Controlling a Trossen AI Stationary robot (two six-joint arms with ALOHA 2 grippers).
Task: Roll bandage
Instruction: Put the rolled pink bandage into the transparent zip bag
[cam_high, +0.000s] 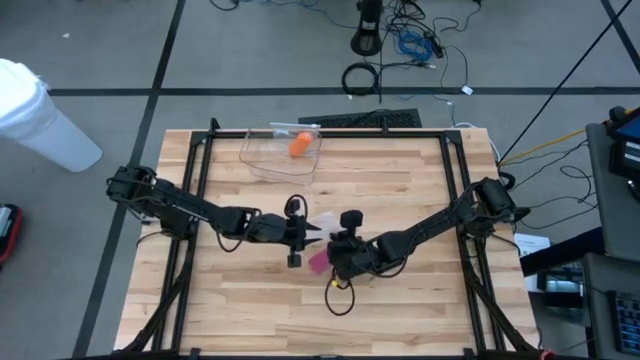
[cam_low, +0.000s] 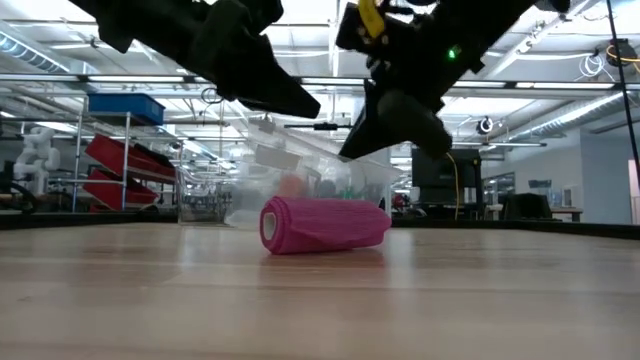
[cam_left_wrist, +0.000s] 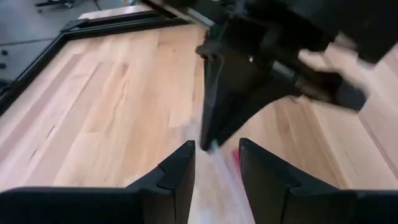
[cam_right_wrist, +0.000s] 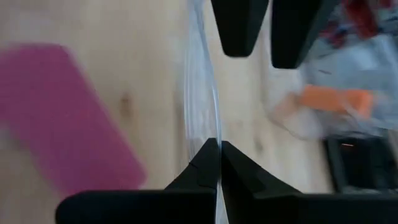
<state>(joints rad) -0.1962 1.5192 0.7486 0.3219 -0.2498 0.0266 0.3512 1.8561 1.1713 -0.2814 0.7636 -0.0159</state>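
Observation:
Next, the left gripper grabs the clear film by its upper edge, which stands up from my right gripper's fingers while the rest trails slack.
A pink bandage roll (cam_low: 322, 224) lies on its side on the wooden table (cam_high: 400, 190) near the middle, also seen in the high view (cam_high: 319, 262). Both grippers hang just above it, clear of it. My right gripper (cam_right_wrist: 219, 146) is shut on a thin clear plastic film (cam_right_wrist: 200, 81). My left gripper (cam_left_wrist: 216, 149) faces it from the table's left with a gap between its fingers. The film shows as a pale blur (cam_left_wrist: 214, 163) in that gap; whether it touches those fingers cannot be told. My right gripper pinches an edge of the clear film (cam_right_wrist: 216, 134) between its two shut fingertips, coming from the table's right and slanting down. The film runs away from the fingers toward my left gripper, clear of the table.
A clear plastic container (cam_high: 280, 152) with an orange roll (cam_high: 300, 144) in it stands at the table's far edge. A black metal frame (cam_high: 455, 200) runs along the table's sides. Bare wood lies near the front edge.

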